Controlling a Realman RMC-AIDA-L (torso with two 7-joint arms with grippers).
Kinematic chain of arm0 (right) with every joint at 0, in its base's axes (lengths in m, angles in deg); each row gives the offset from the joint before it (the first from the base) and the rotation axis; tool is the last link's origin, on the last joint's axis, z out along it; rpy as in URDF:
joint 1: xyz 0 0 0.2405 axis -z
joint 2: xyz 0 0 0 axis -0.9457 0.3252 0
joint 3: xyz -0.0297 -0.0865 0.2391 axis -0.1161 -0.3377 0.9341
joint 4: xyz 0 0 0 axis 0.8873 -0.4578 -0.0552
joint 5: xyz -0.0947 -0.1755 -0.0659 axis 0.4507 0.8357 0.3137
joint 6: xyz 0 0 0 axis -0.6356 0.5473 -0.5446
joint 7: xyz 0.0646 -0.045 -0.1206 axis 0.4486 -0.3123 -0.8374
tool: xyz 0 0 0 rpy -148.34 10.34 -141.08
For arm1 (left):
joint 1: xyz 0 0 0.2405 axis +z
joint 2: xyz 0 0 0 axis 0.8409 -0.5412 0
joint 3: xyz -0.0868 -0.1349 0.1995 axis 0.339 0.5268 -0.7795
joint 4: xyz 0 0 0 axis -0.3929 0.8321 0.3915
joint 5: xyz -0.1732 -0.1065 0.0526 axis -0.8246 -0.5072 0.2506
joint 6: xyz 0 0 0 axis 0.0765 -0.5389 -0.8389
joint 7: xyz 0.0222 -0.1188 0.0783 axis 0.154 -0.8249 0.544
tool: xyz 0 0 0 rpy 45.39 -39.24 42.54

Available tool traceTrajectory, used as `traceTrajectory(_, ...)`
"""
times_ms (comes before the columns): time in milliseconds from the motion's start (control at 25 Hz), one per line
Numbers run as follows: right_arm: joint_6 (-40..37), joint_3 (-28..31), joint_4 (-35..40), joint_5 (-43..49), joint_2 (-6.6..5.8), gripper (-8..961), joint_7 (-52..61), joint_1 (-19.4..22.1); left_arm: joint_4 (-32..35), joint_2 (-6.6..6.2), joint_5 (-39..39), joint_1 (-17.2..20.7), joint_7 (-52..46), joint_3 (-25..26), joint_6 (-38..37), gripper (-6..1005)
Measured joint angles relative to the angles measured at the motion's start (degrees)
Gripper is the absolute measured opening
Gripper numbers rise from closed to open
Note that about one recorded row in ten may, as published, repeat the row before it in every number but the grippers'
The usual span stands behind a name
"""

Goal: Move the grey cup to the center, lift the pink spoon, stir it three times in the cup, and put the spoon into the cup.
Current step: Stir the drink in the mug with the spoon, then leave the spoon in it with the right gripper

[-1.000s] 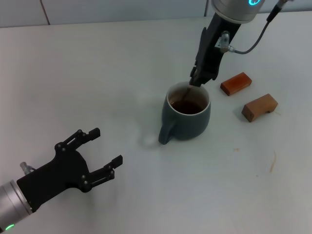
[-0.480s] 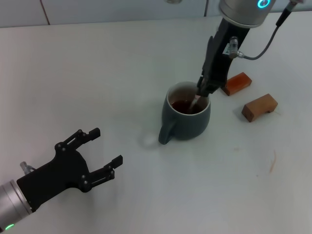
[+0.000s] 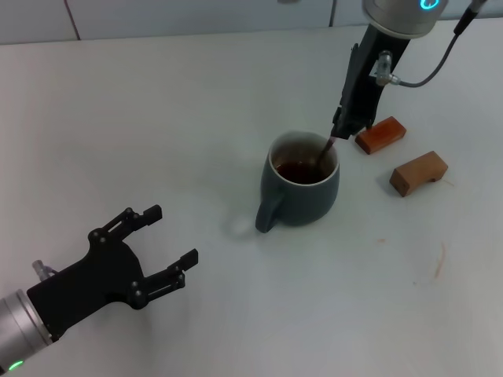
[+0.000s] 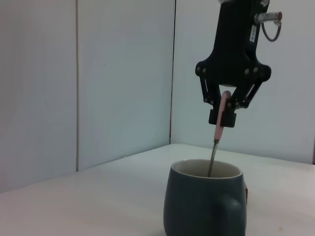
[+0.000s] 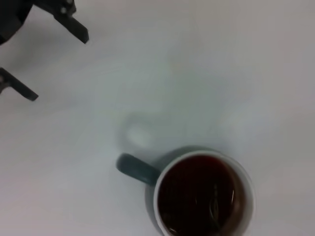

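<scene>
My right gripper opens now, since the spoon [image 3: 324, 152] reaches down inside the cup's edge, so the pink spoon would rest in the grey cup [image 3: 300, 182].
The grey cup [image 3: 300, 182] stands in the middle of the white table, handle toward me, with dark brown liquid inside [image 5: 201, 196]. Above its far right rim my right gripper [image 3: 339, 132] is shut on the pink spoon [image 4: 217, 129], whose pale pink handle sits between the fingers. The metal neck [image 3: 324, 151] slants down into the cup, its bowl hidden in the liquid. In the left wrist view the cup [image 4: 204, 201] stands below that gripper [image 4: 224, 115]. My left gripper [image 3: 161, 243] rests open at the near left, well apart from the cup.
Two brown wooden blocks lie right of the cup: a reddish one [image 3: 380, 133] close behind the right gripper and a lighter one [image 3: 418, 173] nearer me. A wall rises at the table's far edge.
The right gripper has carried the spoon a little to the right along the cup's far rim. The cup and left arm have not moved.
</scene>
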State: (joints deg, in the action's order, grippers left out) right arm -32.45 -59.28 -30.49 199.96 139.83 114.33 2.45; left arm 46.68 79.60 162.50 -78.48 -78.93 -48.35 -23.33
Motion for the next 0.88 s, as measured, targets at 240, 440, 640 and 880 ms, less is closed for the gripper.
traceTrajectory(240, -0.34, -0.29, 1.34, -0.37, 0.20, 118, 0.18, 1.22, -0.06, -0.04, 0.00, 0.18, 0.00, 0.25, -0.20, 859)
traceTrajectory(440, 0.07, -0.13, 1.54, -2.41, 0.20, 184, 0.35, 2.09, 0.03, -0.07, 0.00, 0.27, -0.42, 0.27, -0.45, 859)
traceTrajectory(640, 0.48, -0.31, 4.72, -4.91, 0.22, 335, 0.08, 4.72, 0.26, -0.09, 0.00, 0.22, -0.69, 0.20, -0.53, 859)
traceTrajectory(880, 2.26, 0.24, 18.66, -16.21, 0.16, 489, -2.02, 14.44, 0.34, -0.09, 0.04, 0.13, -0.70, 0.07, -0.54, 859)
